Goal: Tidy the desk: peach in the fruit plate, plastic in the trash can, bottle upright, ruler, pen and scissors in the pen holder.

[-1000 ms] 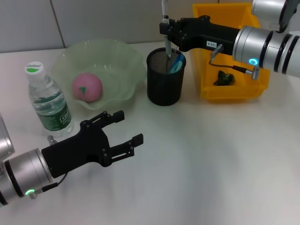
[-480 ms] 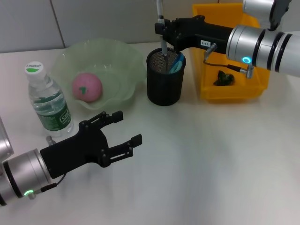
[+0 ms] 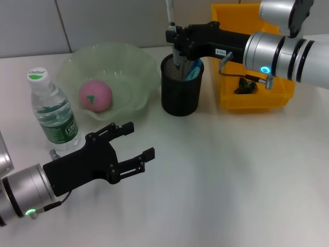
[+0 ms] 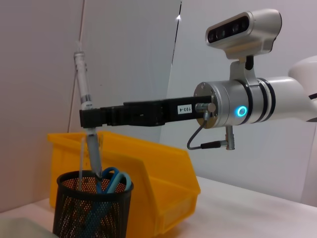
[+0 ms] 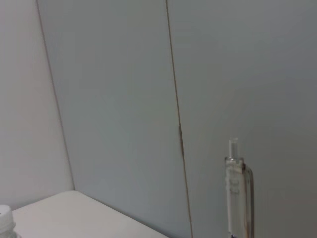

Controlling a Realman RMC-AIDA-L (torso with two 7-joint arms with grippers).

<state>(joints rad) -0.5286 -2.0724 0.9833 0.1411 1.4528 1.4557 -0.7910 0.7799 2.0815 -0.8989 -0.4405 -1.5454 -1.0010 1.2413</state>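
My right gripper is ready to open, because the clear pen's lower end is inside the pen holder's rim (image 3: 168, 60) and the pen would stay in the pen holder.
My right gripper (image 3: 175, 40) is shut on a clear pen (image 3: 170, 20), held nearly upright with its tip inside the black mesh pen holder (image 3: 180, 98). The left wrist view shows the same grip (image 4: 89, 118) on the pen (image 4: 83, 79) above the holder (image 4: 91, 213). Blue scissors (image 3: 194, 69) stand in the holder. The pink peach (image 3: 95, 95) lies in the green fruit plate (image 3: 131, 67). The bottle (image 3: 51, 110) stands upright at the left. Dark plastic (image 3: 245, 85) lies in the yellow trash can (image 3: 229, 100). My left gripper (image 3: 139, 140) hovers open and empty near the front. I cannot make out the ruler.
The yellow trash can stands directly right of the pen holder, and the fruit plate directly to its left. White table surface stretches across the front and right. A grey wall panel runs behind the desk.
My right gripper has shifted slightly left with the pen, which stays in the pen holder. The left arm has barely moved.
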